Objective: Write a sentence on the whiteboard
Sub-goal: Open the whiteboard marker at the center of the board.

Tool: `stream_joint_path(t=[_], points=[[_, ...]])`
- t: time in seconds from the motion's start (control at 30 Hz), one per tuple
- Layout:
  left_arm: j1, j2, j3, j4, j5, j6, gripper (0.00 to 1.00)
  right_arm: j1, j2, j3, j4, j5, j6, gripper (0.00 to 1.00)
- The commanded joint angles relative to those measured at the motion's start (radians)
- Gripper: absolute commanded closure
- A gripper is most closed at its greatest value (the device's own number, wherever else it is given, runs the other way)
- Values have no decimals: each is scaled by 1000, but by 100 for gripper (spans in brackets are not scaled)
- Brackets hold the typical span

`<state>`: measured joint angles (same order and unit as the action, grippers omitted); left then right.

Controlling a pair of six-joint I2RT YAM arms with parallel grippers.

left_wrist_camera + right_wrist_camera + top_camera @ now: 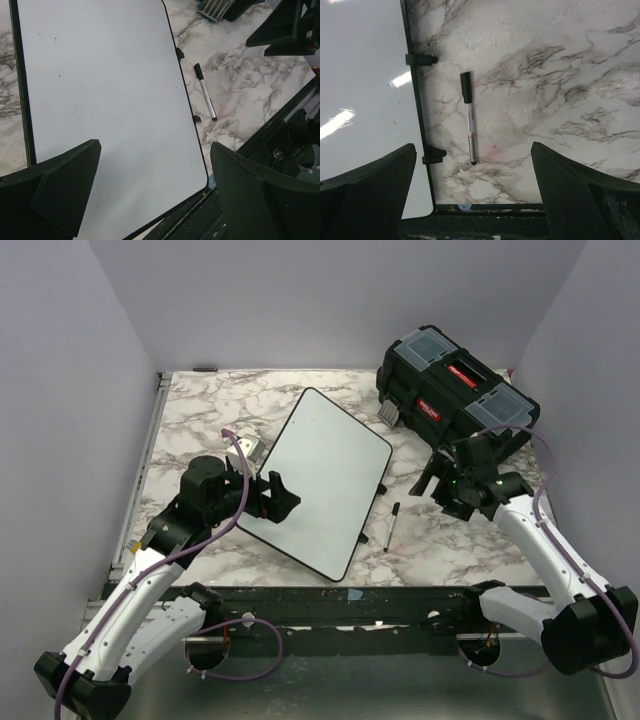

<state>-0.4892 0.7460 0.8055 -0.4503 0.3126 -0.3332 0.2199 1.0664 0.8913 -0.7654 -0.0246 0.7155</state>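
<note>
My right gripper grips the marker by its silver body (390, 532) (471, 132) next, which leaves the black cap free for handing over to my left gripper.
The whiteboard (320, 480) lies tilted on the marble table, white with a thin black rim (22, 100), its face blank (365, 90); no sentence shows on it. A capped black-and-silver marker (390, 527) lies on the table just right of the board (205, 92), cap pointing away (469, 125). My left gripper (283, 495) hovers open over the board's near-left part (155, 147), holding nothing. My right gripper (432, 480) hangs open above the table to the right of the marker (472, 147), also holding nothing.
A black toolbox (455, 390) with red labels sits at the back right, close behind my right arm. The small grey block (252, 450) by the board's left edge is the camera on my left wrist. Two black clips (434, 159) jut from the board's right rim. The table's black front rail (350, 600) runs along the near edge.
</note>
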Motion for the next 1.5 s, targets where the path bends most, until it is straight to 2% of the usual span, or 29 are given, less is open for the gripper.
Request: stream_joint_path(t=[0.0, 0.07, 0.13, 0.27, 0.47, 0.7, 1.1, 1.2, 1.37, 1.47], points=[[-9, -17, 6, 8, -43, 35, 7, 164, 61, -15, -49, 138, 87, 0], [-11, -25, 4, 6, -49, 39, 7, 236, 98, -14, -40, 174, 122, 3], [-12, -32, 1, 4, -52, 42, 8, 272, 128, -23, -11, 179, 145, 10], [-12, -46, -5, 3, -59, 48, 10, 334, 187, -45, 37, 210, 184, 17], [-14, -53, -5, 2, -67, 57, 14, 422, 288, -59, 72, 250, 238, 22], [-14, -55, -5, -2, -74, 62, 17, 439, 359, -82, 130, 260, 237, 40], [-14, -56, -6, 1, -88, 68, 18, 463, 491, -59, 172, 254, 203, 60], [-15, -54, -6, 1, -87, 71, 19, 465, 506, -58, 174, 256, 196, 69], [-15, -55, -9, 2, -87, 74, 20, 466, 513, -51, 159, 258, 165, 99], [-15, -52, -10, 6, -79, 73, 20, 465, 488, -37, 128, 286, 146, 99]])
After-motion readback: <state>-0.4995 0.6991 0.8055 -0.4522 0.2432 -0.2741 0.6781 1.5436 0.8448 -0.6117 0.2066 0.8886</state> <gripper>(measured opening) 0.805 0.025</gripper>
